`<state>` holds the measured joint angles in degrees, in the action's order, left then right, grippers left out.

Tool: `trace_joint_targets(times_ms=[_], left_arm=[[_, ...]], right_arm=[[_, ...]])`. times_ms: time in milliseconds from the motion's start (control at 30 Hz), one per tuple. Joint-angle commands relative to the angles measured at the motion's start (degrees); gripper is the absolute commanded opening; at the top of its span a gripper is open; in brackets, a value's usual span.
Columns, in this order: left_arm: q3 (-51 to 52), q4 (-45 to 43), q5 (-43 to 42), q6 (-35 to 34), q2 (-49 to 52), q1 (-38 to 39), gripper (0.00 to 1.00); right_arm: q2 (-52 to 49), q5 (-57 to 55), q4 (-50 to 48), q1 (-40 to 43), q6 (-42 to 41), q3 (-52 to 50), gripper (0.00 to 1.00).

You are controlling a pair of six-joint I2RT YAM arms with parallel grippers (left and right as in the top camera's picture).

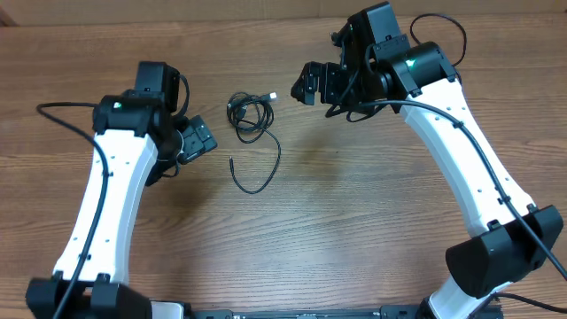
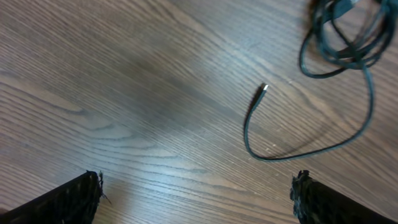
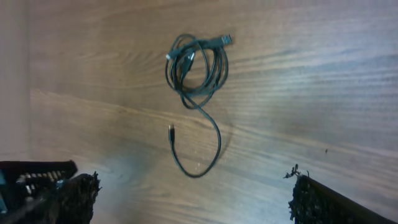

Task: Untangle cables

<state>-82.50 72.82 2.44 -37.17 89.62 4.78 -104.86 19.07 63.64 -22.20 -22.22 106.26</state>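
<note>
My right gripper grabs the loose piece of cable (image 1: pixel 262 182) between the plug and the bundle next, so the bundle stays free for my left gripper to untangle.
The cables (image 1: pixel 249 112) lie on the wooden table as one small black wound bundle between the two arms and a loose black cable at the back right. A loose strand (image 1: pixel 262 182) curls toward the front and ends in a small plug (image 1: pixel 232 161). My left gripper (image 1: pixel 198 140) is open to the left of the bundle, apart from it. My right gripper (image 1: pixel 310 84) is open to the right of it, also apart. The left wrist view shows the bundle (image 2: pixel 341 34) at top right and the plug (image 2: pixel 263 89) ahead of the open left gripper (image 2: pixel 196 199). The right wrist view has the bundle (image 3: pixel 196 65) and strand (image 3: pixel 205 158) ahead of the open right gripper (image 3: pixel 193 196).
Bare wood-grain table (image 1: pixel 354 221) surrounds the cables. The white arms carry their own thicker black cables (image 1: pixel 97 151), and their bases (image 1: pixel 496 257) stand at the front edge.
</note>
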Motion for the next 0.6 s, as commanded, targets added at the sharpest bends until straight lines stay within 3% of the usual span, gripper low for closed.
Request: trace_joint_targets(times_ms=[0,200,300,567], left_arm=[[-0.1,0.4,0.5,-0.5,2.1,0.1,1.0],[-0.1,0.9,1.1,0.0,3.8,0.0,1.0],[-0.1,1.0,4.0,-0.1,3.9,-0.1,0.99],[-0.1,0.8,4.4,-0.1,3.9,-0.4,0.99]], right_arm=[[-2.7,-1.7,-1.8,-2.0,0.0,-1.8,1.0],[-7.6,-1.0,-6.8,-5.9,-0.3,-6.3,0.95],[-10.3,-1.0,-8.2,-7.6,-0.3,-6.9,0.8],[-16.9,-1.1,-10.0,-9.7,-0.3,-6.9,0.8]])
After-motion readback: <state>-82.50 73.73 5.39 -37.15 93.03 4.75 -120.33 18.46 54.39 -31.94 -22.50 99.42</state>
